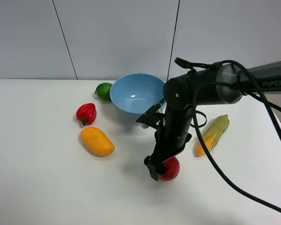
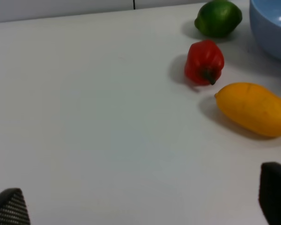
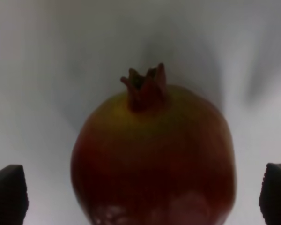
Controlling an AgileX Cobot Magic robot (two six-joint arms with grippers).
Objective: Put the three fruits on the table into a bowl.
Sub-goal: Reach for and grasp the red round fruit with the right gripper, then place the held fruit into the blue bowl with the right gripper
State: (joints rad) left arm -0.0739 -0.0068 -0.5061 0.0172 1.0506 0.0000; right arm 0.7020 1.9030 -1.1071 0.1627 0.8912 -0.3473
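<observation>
My right gripper will next take hold of the red pomegranate (image 1: 172,169) by its round sides, so that I can put this fruit into the light-blue bowl (image 1: 136,93).
The red pomegranate (image 1: 172,169) with its small crown lies on the white table (image 1: 37,178) in front of the bowl. My right gripper (image 1: 160,171) is down over it, open, with one finger on each side; the right wrist view shows the fruit (image 3: 154,154) filling the gap between the spread fingertips (image 3: 9,194). The orange-yellow mango (image 1: 97,141) (image 2: 255,108) lies left of it. The green lime (image 1: 103,90) (image 2: 218,18) sits against the light-blue bowl (image 1: 136,93) (image 2: 271,28). My left gripper (image 2: 143,201) is open and empty over bare table, out of the exterior view.
A glossy red bell pepper (image 1: 86,113) (image 2: 204,62) lies between the lime and the mango. A yellow corn cob with green husk (image 1: 213,134) lies right of my right arm. The arm's cable loops over the table's right side.
</observation>
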